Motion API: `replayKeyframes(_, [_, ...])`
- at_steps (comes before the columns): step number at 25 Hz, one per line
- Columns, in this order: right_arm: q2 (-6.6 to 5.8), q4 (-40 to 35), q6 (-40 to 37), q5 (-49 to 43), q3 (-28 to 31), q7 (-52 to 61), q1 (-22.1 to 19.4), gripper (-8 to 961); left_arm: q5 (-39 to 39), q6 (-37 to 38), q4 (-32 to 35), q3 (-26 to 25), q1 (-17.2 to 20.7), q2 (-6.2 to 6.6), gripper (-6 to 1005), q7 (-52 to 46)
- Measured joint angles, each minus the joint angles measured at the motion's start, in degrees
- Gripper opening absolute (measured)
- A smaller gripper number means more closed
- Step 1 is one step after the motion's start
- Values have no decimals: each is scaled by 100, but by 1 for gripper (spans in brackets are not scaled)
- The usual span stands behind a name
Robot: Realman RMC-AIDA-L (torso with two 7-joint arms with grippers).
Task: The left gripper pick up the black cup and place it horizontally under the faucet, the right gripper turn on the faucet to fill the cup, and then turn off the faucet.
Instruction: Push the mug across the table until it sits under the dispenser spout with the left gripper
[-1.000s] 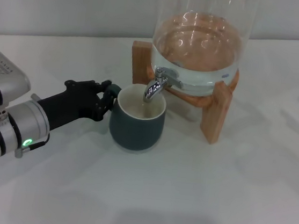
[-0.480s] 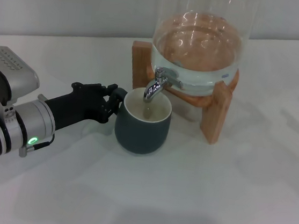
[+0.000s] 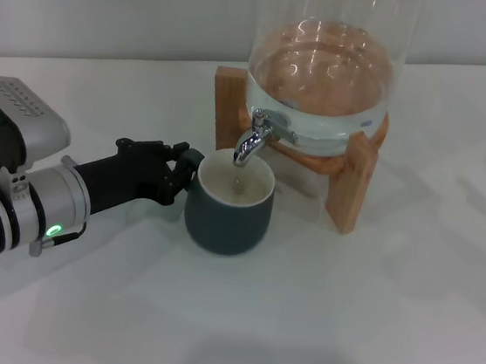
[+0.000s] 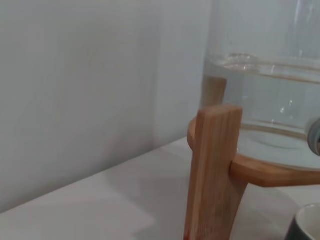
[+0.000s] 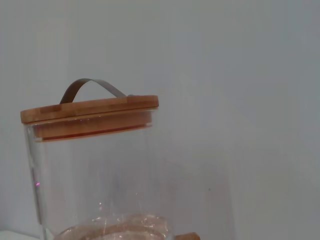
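Observation:
The black cup (image 3: 228, 211) has its base down on the white tabletop beneath the faucet and would stand, so my left gripper opens next.
The black cup (image 3: 228, 211) stands upright on the white table, its cream inside directly below the faucet (image 3: 252, 143). The faucet is fitted to the front of the clear glass water dispenser (image 3: 322, 68). My left gripper (image 3: 178, 170) reaches in from the left and is shut on the cup's handle. In the left wrist view only the cup's rim (image 4: 307, 225) and a sliver of the faucet (image 4: 315, 137) show at the picture's edge. The right gripper is out of view in every picture.
The dispenser rests on a wooden stand (image 3: 348, 181), whose leg (image 4: 212, 170) is close in the left wrist view. The right wrist view shows the dispenser's wooden lid (image 5: 90, 107) with a metal handle. A pale wall stands behind.
My left gripper has carried the cup a little to the right, bringing its opening under the faucet spout. Over the last half second it barely moved.

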Motion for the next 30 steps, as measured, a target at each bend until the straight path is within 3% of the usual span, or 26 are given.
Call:
replayKeyframes(10, [0,29,4,58,-4,-12,-14,721,34,52,-20,0,-18,-14,215,1])
replayKeyframes(23, [0,62,9,60,19,-25,-27,720,-11,54,7,-56,22,-16,409,-39])
replayKeyframes(30, [0,62,17,60,19,-26,-27,720,-26,52,-10,-30,35,-7,409,-49])
